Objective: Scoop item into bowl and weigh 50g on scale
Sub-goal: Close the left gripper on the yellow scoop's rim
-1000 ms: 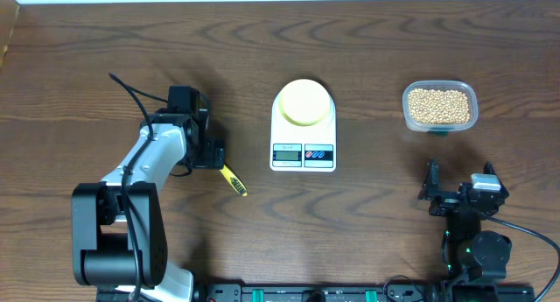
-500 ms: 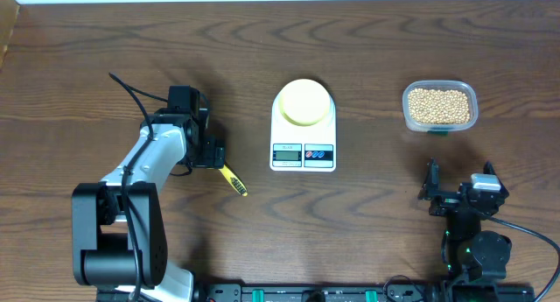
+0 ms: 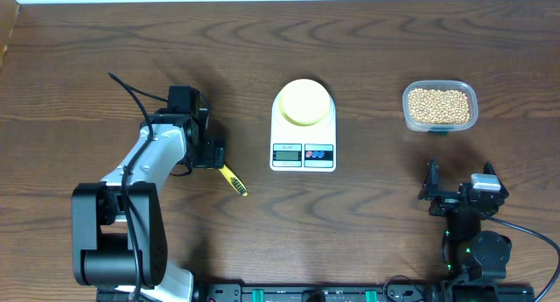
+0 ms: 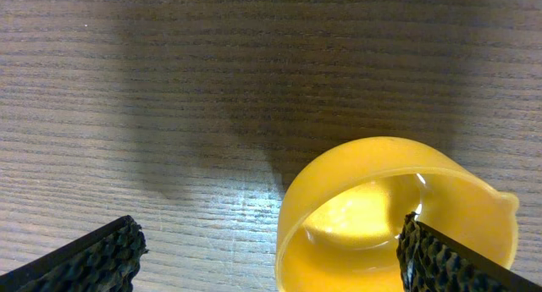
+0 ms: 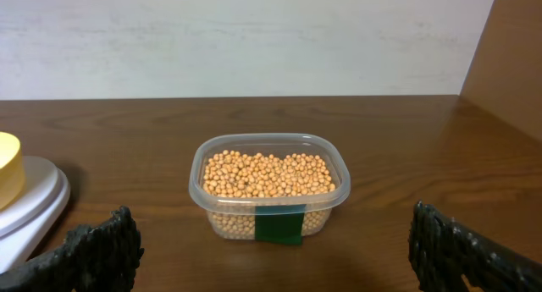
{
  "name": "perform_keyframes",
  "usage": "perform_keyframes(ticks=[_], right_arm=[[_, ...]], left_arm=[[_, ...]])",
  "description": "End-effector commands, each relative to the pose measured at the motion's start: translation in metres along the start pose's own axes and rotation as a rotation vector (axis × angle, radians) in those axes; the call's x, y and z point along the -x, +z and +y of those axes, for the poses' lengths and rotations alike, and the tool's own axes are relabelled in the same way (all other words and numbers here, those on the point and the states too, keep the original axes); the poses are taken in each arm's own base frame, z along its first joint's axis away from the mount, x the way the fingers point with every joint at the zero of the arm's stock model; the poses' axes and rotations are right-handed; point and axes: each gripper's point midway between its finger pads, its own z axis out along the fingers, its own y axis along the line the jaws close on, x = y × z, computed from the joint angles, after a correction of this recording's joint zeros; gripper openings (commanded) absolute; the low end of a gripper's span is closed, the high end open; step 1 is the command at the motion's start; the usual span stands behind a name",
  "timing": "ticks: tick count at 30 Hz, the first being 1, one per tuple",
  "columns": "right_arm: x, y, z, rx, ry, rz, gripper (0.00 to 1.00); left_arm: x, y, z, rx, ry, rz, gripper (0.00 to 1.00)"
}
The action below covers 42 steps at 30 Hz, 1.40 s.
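Observation:
My left gripper should next grab the yellow scoop [image 4: 398, 216] by its cup's rim [image 4: 289, 230] to hand it over to my right gripper, so the scoop's handle stays free.
The beans [image 3: 439, 105] [image 5: 267, 173] fill a clear plastic tub at the right. The pale yellow-green bowl [image 3: 304, 101] [image 5: 7, 169] sits on the white scale [image 3: 303, 136] [image 5: 30, 203] at the table's middle. A yellow scoop [image 4: 398, 216] lies on the table left of the scale, and only its handle [image 3: 232, 179] shows from above. My left gripper [image 3: 210, 157] [image 4: 269, 241] hangs open over the scoop's cup, its right finger [image 4: 440, 258] inside the cup. My right gripper [image 3: 460, 176] [image 5: 271, 233] stands open and holds nothing, a short way in front of the tub.
The clear tub [image 3: 440, 123] [image 5: 326, 203] carries a green label on its near side. A pale wall runs behind the table's far edge, and a wooden panel [image 5: 508, 55] rises at the right in the right wrist view.

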Motion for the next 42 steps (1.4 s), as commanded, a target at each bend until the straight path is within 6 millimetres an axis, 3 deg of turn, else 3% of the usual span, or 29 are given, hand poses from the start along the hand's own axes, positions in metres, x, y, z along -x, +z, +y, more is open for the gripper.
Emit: perform_keyframes(ticks=[1, 7, 24, 29, 34, 42], right_arm=[[-0.0001, -0.0003, 0.0000, -0.003, 0.014, -0.001, 0.99], [-0.0001, -0.0003, 0.0000, -0.003, 0.014, -0.001, 0.99], [-0.0001, -0.0003, 0.0000, -0.003, 0.014, -0.001, 0.99], [-0.0001, -0.0003, 0.0000, -0.003, 0.014, -0.001, 0.99], [-0.0001, -0.0003, 0.0000, -0.003, 0.014, -0.001, 0.99], [-0.0001, -0.0003, 0.0000, -0.003, 0.014, -0.001, 0.99]], left_arm=[[-0.0048, 0.0047, 0.0017, 0.005, 0.004, 0.018, 0.98], [-0.0049, 0.0049, 0.0017, 0.005, 0.004, 0.019, 0.98], [-0.0049, 0.0047, 0.0017, 0.005, 0.004, 0.019, 0.46], [-0.0049, 0.0047, 0.0017, 0.005, 0.004, 0.019, 0.42], [-0.0050, 0.0048, 0.0017, 0.005, 0.004, 0.019, 0.30], [-0.0050, 0.0048, 0.0017, 0.005, 0.004, 0.019, 0.21]])
